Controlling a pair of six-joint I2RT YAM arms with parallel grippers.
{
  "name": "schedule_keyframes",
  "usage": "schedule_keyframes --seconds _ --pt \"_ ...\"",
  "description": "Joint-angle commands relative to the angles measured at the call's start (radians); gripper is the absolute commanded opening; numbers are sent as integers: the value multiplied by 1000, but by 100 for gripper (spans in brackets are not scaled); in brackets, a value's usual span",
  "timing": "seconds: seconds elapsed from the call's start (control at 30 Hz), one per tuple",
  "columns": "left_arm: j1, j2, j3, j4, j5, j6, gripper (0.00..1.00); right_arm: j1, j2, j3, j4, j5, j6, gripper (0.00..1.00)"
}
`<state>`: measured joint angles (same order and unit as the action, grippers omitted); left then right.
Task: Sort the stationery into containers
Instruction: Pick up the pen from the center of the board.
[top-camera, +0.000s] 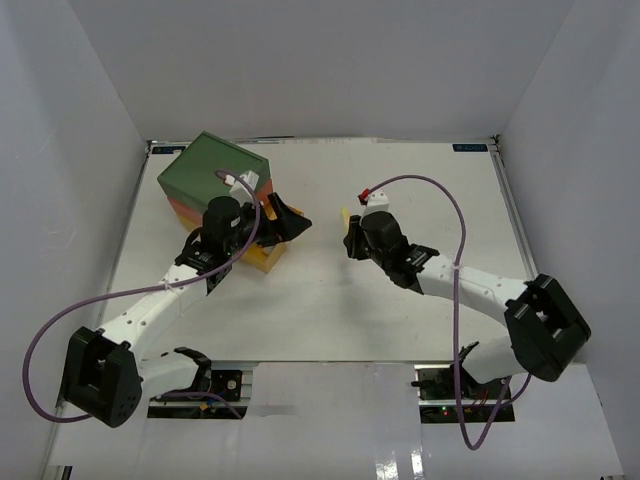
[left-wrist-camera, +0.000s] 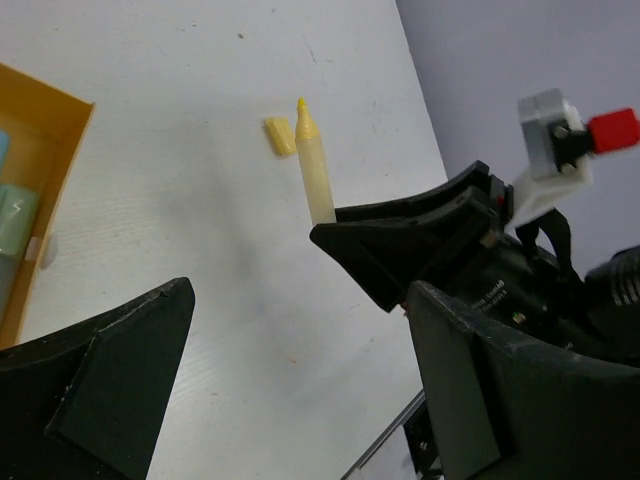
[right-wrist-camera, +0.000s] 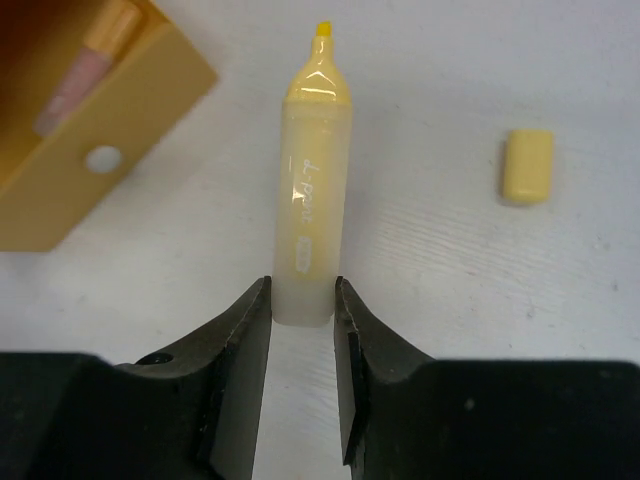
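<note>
I will grab the yellow marker with my left gripper by its pale body (top-camera: 346, 221) (left-wrist-camera: 316, 180), which leaves its yellow tip free to take the cap.
My right gripper (right-wrist-camera: 302, 300) is shut on the blunt end of an uncapped yellow marker (right-wrist-camera: 312, 190), tip pointing away. Its yellow cap (right-wrist-camera: 527, 165) lies on the table to the right. In the top view this gripper (top-camera: 350, 234) holds the marker (top-camera: 346, 216) near the table's middle. The chest (top-camera: 213, 168), green on top, stands at the back left, its yellow drawer (top-camera: 265, 257) pulled out. My left gripper (top-camera: 285, 222) is open and empty beside that drawer. The left wrist view shows the marker (left-wrist-camera: 314, 170), the cap (left-wrist-camera: 279, 136) and mint markers (left-wrist-camera: 14, 220) in the drawer (left-wrist-camera: 62, 150).
The open yellow drawer (right-wrist-camera: 110, 140) with its white knob (right-wrist-camera: 103, 158) lies left of the held marker, a pink marker (right-wrist-camera: 75, 90) inside. White walls close in the table on three sides. The two grippers face each other a short way apart.
</note>
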<state>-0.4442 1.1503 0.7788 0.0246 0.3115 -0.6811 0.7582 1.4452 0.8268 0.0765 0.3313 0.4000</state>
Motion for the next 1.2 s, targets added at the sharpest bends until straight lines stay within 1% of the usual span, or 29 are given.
schedule_keyframes --seconds 0.0,0.13,0.37,0.57,0.73,0.83,0.87,1.0,1.17 --pt "-27 -14 -7 115 -23 -121 98 46 -78 -43 169 -12 -29 17" --pt "-86 22 11 156 -80 -133 98 81 -158 -97 302 -25 -38 17" --pt "-171 66 34 199 -206 -127 98 119 -220 -146 405 -14 -55 17" --pt "-202 121 63 221 -278 -129 96 138 -226 -158 431 -9 -73 16" --pt "-218 169 103 238 -296 -118 93 147 -233 -169 454 -11 -78 16" --pt "-232 207 131 238 -298 -109 87 153 -244 -181 474 -11 -76 16" --pt "-234 216 135 238 -298 -109 83 155 -247 -181 474 -9 -76 16" --pt "-249 259 145 242 -298 -115 78 156 -256 -184 473 -6 -76 16" --pt "-266 276 142 253 -296 -121 71 158 -259 -190 482 -3 -72 16"
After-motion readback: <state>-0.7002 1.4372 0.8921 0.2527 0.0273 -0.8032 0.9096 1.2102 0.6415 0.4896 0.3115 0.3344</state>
